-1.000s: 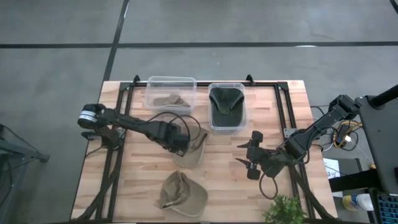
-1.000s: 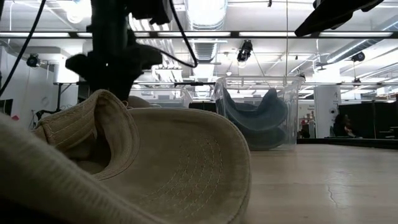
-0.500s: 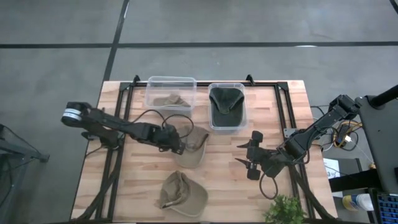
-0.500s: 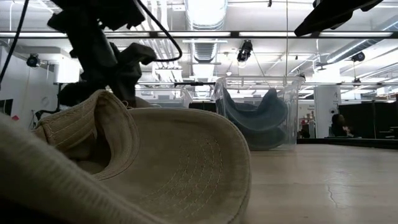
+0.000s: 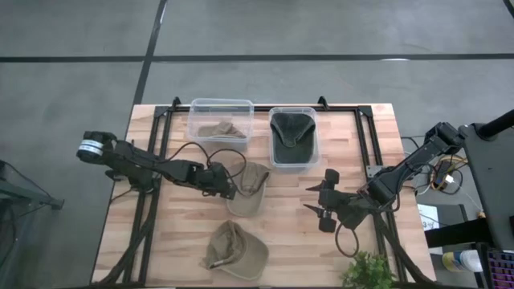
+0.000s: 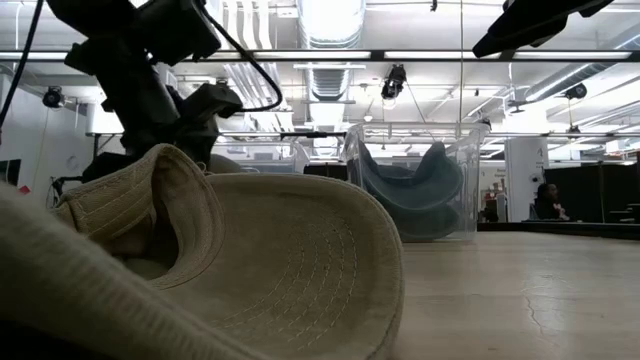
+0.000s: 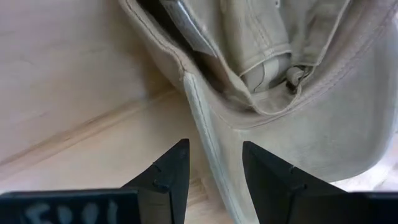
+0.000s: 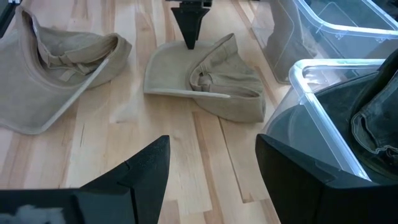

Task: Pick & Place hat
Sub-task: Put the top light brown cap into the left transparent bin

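The left gripper should close now on the tan hat at the middle of the table: its brim's pale edge (image 7: 214, 157) runs between the two fingers, and there is wood beside one of them.
A tan hat (image 5: 249, 189) lies upside down at the table's middle, resting on its crown and brim. My left gripper (image 5: 227, 188) is open at the hat's left edge. In the left wrist view the hat's brim edge (image 7: 202, 134) runs between the two fingers of the left gripper (image 7: 214, 168). A second tan hat (image 5: 235, 251) lies near the table's near edge and fills the low view (image 6: 250, 270). My right gripper (image 5: 323, 207) waits open to the right of the hats, above the table. It faces the middle hat (image 8: 205, 74). My left gripper comes at the hat low and slanting from the table's left, one finger (image 7: 169, 174) over bare wood and the other (image 7: 270, 177) over the brim (image 7: 217, 155). I cannot tell whether either finger touches the brim. The hat lies flat on the table.
Two clear bins stand at the table's far side. The left bin (image 5: 195, 128) holds a tan hat (image 5: 221, 128) and the right bin (image 5: 273, 156) holds a dark green hat (image 5: 292, 135). A small green plant (image 5: 368, 271) sits at the near right corner. Bare wood lies between the hats and the right gripper.
My left arm has drawn back toward the table's left. Its gripper has come off the top of the middle hat to the hat's left edge, tipping from pointing down to a low slant. More of the hat, partly covered a second ago, now shows in the high view.
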